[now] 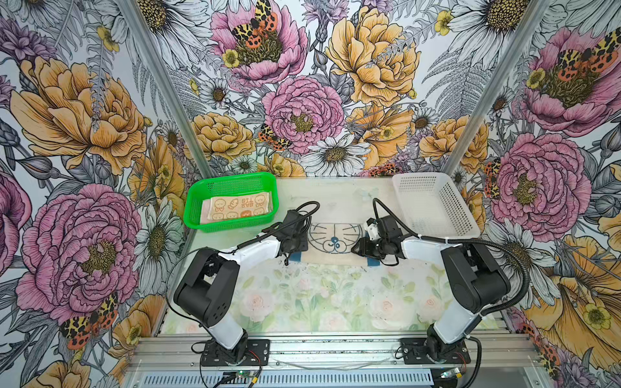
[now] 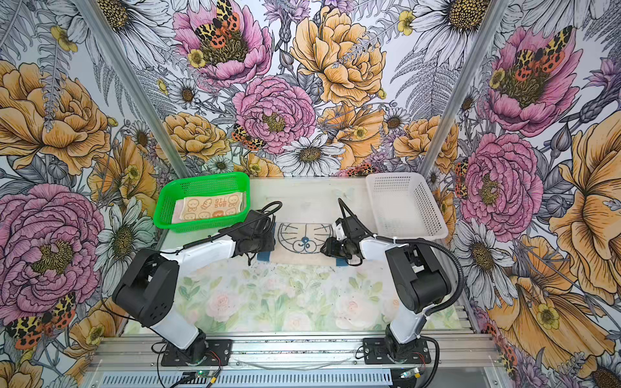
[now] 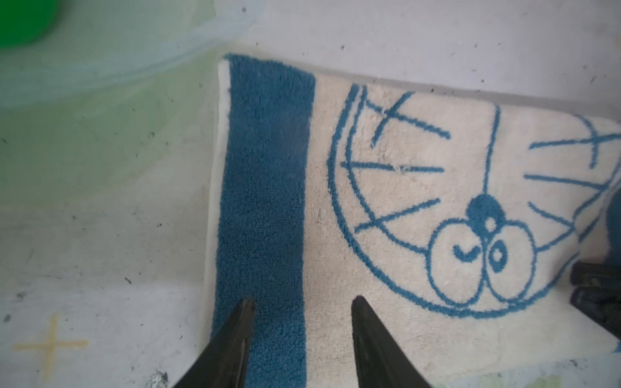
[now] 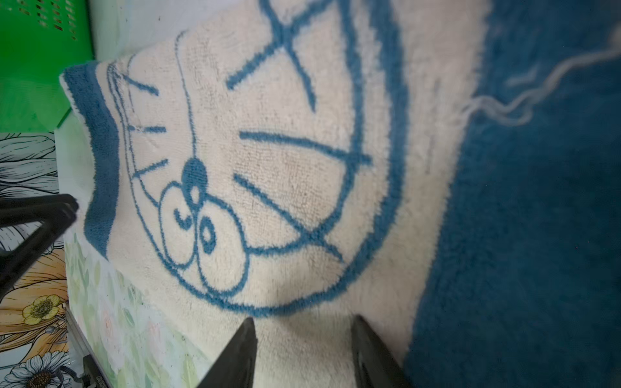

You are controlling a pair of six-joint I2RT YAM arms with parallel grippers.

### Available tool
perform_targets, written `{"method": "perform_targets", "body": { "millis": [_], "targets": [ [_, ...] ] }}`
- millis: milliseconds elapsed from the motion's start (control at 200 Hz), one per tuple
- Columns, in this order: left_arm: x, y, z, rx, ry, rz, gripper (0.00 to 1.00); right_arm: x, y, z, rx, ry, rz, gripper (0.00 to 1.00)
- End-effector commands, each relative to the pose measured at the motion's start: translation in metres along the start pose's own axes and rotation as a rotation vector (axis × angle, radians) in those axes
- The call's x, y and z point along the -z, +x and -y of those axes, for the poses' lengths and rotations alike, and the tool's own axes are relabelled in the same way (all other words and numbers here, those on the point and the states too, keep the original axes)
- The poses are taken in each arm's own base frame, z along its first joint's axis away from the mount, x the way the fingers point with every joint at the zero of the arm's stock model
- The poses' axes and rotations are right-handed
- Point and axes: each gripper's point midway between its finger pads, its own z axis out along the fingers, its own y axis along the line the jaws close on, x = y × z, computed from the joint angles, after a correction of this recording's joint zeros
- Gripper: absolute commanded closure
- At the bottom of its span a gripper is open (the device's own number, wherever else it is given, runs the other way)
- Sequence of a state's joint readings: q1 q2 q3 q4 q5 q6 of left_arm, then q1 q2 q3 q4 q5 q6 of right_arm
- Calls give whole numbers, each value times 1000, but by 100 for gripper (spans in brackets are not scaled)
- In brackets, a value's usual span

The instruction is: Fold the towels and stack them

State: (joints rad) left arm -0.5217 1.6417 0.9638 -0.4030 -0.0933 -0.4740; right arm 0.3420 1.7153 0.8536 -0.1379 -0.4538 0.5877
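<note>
My left gripper should next stack the folded towel on the orange towel (image 1: pixel 237 207), so it needs to grab the folded towel by its blue band (image 1: pixel 295 256) nearest the green basket.
The cream and blue towel with the Doraemon outline (image 1: pixel 332 242) (image 2: pixel 304 242) lies folded flat at the table's middle. My left gripper (image 3: pixel 303 299) hovers open over its left end, one finger above the blue band (image 3: pixel 265 188), the other above the cream pile. My right gripper (image 4: pixel 304 319) is open over the right end (image 4: pixel 285 168), nothing pinched between its fingers. In both top views the grippers (image 1: pixel 302 247) (image 1: pixel 358 248) face each other across the drawing. The orange towel with rabbits (image 1: pixel 237 208) (image 2: pixel 210 206) lies folded in the green basket (image 1: pixel 201 221).
An empty white perforated basket (image 1: pixel 470 231) (image 2: pixel 440 231) stands at the back right, close to my right arm. The green basket (image 2: pixel 164 218) sits at the back left. The floral table mat (image 1: pixel 336 295) stretches toward the front rail.
</note>
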Motion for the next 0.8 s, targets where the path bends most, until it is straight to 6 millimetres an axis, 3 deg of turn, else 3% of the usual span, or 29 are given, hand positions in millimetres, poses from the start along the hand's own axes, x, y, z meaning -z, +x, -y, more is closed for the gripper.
{"method": "perform_targets", "body": {
  "millis": [0, 215, 310, 445, 520, 796],
  "targets": [
    [-11, 13, -18, 56, -63, -24, 51, -3, 3, 19, -67, 56, 16, 52],
    [-22, 26, -43, 86, -128, -44, 45, -4, 12, 35, -82, 123, 0, 52],
    [-13, 16, -39, 72, -95, -2, 43, -2, 11, 33, -77, 120, -3, 52],
    [3, -2, -28, 64, -1, 37, 31, -2, 12, 32, -66, 115, -9, 52],
    [-4, -5, -23, 67, 71, -5, 26, -4, 14, 32, -64, 107, -20, 52],
    [-40, -19, -17, 70, 108, -65, 25, -6, 13, 23, -35, 67, -40, 52]
  ]
}}
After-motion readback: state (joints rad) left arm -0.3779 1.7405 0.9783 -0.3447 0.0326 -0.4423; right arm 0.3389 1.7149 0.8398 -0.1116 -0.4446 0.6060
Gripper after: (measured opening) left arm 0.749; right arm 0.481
